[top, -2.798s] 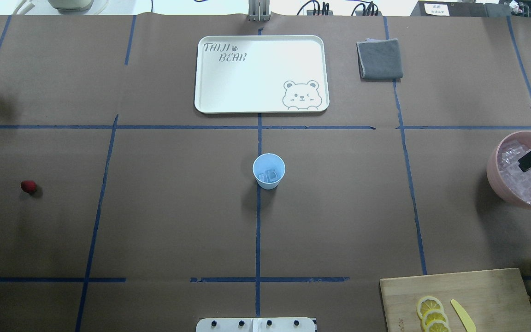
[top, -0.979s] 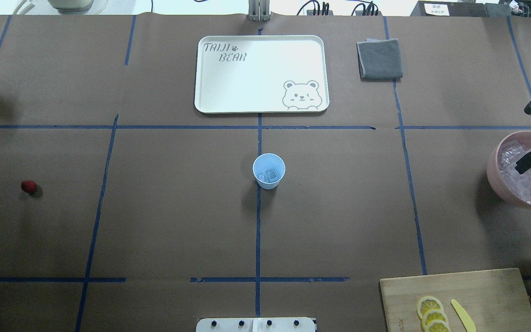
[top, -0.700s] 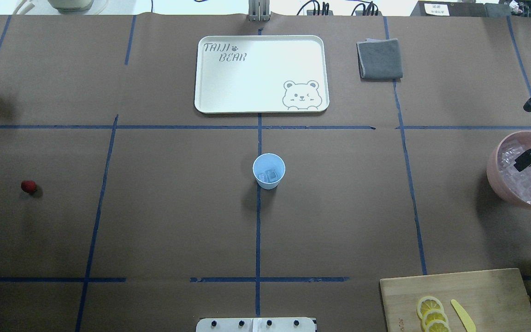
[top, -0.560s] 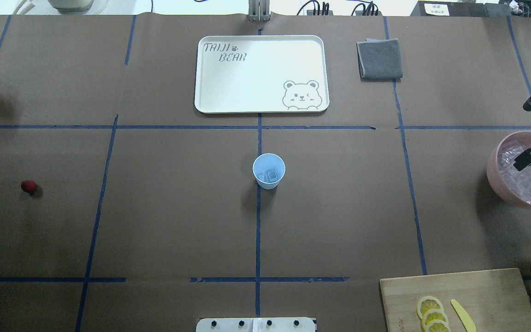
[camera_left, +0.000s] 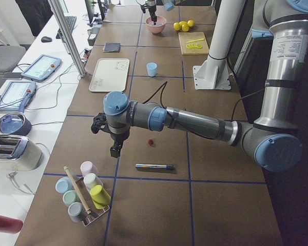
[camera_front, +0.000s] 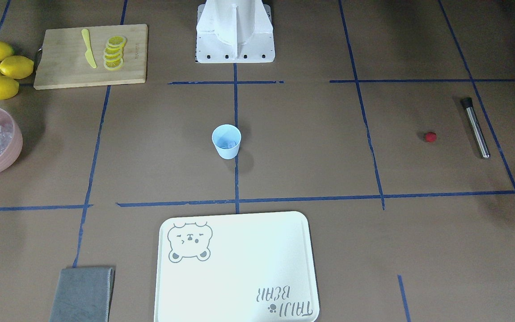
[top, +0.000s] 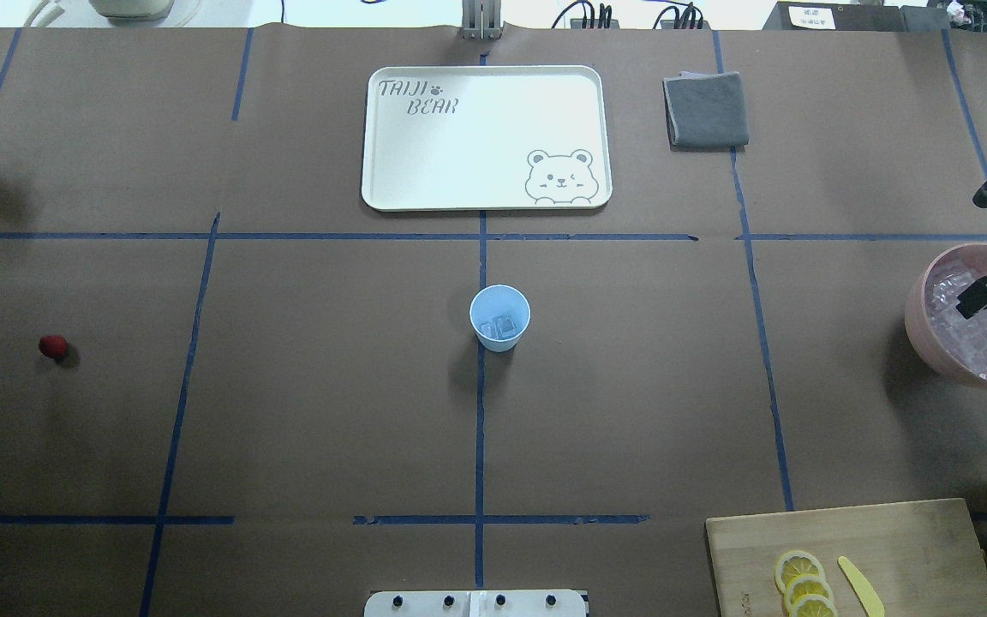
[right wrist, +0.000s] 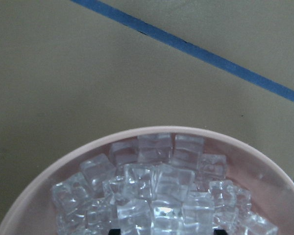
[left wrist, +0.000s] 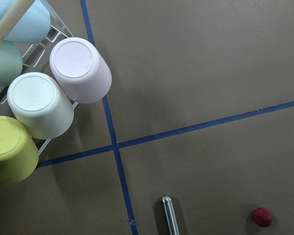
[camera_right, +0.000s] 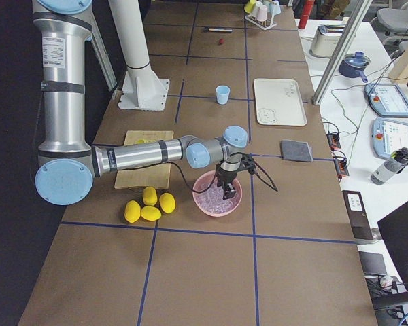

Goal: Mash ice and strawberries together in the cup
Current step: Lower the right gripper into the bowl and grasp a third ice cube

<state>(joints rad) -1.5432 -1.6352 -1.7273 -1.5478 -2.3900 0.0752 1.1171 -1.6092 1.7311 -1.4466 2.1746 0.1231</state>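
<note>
The robot's right gripper will next grab one clear ice cube by its sides, so that it can add more ice to the cup (camera_front: 226, 140) for mashing.
The light-blue cup (top: 499, 317) stands upright at the table's centre with two ice cubes (top: 498, 326) in its bottom. More ice (right wrist: 157, 181) fills the pink bowl (top: 918, 319) at the right edge. My right gripper (top: 978, 300) hangs over that bowl, open, its dark fingertips either side of several cubes in the right wrist view. The strawberry (top: 53, 346) lies alone at the far left, also seen as a red berry (left wrist: 262, 217) from the left wrist. My left gripper (camera_left: 115, 148) hovers near the berry; I cannot tell if it is open or shut.
A metal rod (camera_front: 475, 127) lies beside the strawberry. A rack of upturned cups (left wrist: 49, 98) stands at the left end. The white tray (top: 382, 137) and grey cloth (top: 706, 109) are at the back. Cutting board (top: 905, 540) with lemon slices, knife and lemons (camera_front: 2, 74) sits front right.
The right gripper has shifted slightly leftward over the pink bowl. The cup, strawberry and everything else stay where they were.
</note>
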